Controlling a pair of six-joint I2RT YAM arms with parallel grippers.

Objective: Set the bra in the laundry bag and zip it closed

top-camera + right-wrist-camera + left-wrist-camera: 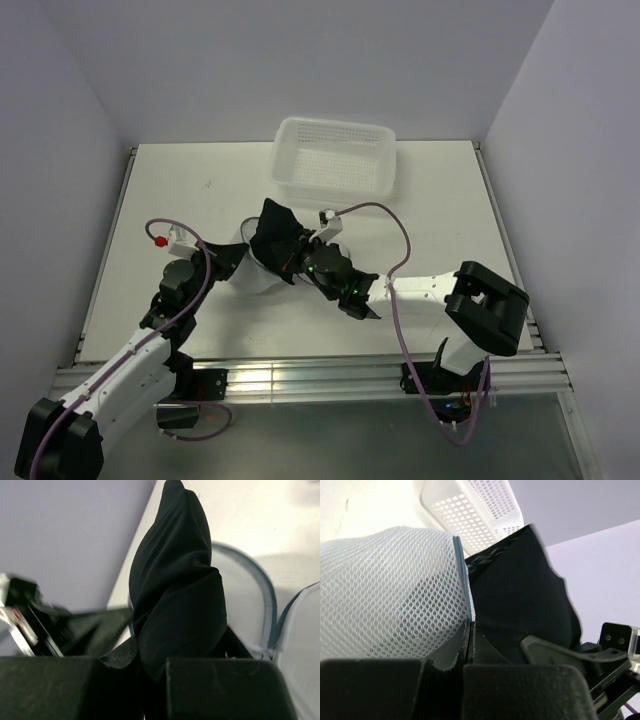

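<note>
The bra's upper end is past the bag's rim and the bra would end up across the bag's rim if I opened now, so my right gripper must keep holding it and should lower it about 7 cm into the bag first, then let go.
The laundry bag (pixel 252 272) is a white mesh pod lying open at the table's middle, between the two arms. My left gripper (pixel 236 262) is shut on its dark zipper rim (pixel 462 575), with the mesh dome (pixel 385 585) bulging to the left of the jaws (pixel 470 626). The bra (pixel 277 240), a black fabric bundle, stands up over the bag's opening. My right gripper (pixel 303 258) is shut on the bra (pixel 175 590), which fills the space between the fingers (pixel 180 642). Beside the pinched rim, the bra (pixel 520 590) hangs close. The bag's round rim (pixel 265 595) lies just behind the bra.
A white perforated plastic basket (pixel 335 160) stands at the back of the table, beyond the bag, and shows again as the basket (pixel 470 510) in the left wrist view. Walls close in on the left, back and right. The right arm's cable (pixel 400 250) loops above the table.
</note>
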